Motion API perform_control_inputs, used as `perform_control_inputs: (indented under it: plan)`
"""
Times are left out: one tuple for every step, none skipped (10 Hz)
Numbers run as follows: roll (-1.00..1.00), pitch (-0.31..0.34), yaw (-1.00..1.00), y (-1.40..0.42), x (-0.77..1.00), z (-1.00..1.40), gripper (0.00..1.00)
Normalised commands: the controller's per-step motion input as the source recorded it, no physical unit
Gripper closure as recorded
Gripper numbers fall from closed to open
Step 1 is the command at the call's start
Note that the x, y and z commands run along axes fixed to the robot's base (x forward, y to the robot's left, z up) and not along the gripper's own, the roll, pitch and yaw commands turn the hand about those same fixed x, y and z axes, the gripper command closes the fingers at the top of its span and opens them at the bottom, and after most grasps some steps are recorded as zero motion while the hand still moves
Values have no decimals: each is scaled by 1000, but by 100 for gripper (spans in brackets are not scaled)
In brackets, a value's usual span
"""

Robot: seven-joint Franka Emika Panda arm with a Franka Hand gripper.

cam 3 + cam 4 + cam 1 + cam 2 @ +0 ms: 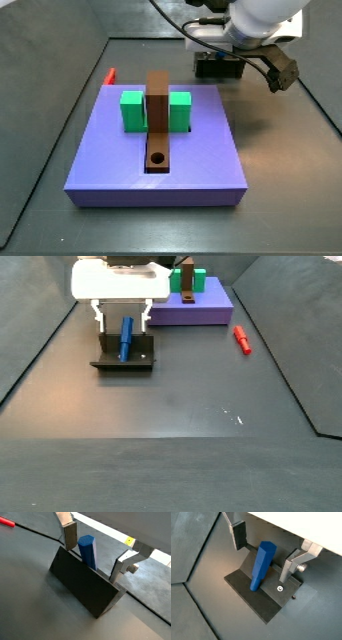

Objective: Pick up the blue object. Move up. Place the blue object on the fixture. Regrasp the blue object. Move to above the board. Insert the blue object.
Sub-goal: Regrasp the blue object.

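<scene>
I should grab the blue object by its exposed hexagonal end (87, 546) next with my gripper. Then its other end stays free to go into the lavender board.
The blue object (87, 552) is a slim hexagonal peg leaning up from the fixture (83, 584), a dark block with a bracket. My gripper (92, 559) is open and straddles the peg, and both fingers (69, 534) stand apart from it. The same shows in the other wrist view: blue object (261, 564), fixture (251, 599), gripper (261, 562). In a side view the gripper (124, 324) hangs over the blue object (127, 338) on the fixture (123, 360). The lavender board (201, 160) lies in the foreground of a side view, where the arm hides the peg.
On the board stand two green blocks (132, 110) and a long brown bar (158, 130) with a round hole. A small red peg (242, 339) lies on the floor beside the board (207, 311). Dark walls enclose the floor.
</scene>
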Motion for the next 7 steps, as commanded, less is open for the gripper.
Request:
perform_control_inputs:
  plan:
    - [66, 0, 0, 0, -3, -29, 0]
    - [0, 0, 0, 0, 0, 0, 0]
    - [0, 0, 0, 0, 0, 0, 100]
    - [0, 0, 0, 0, 0, 0, 100]
    - [0, 0, 0, 0, 0, 0, 100]
    - [0, 0, 0, 0, 0, 0, 100]
    - [0, 0, 0, 0, 0, 0, 100]
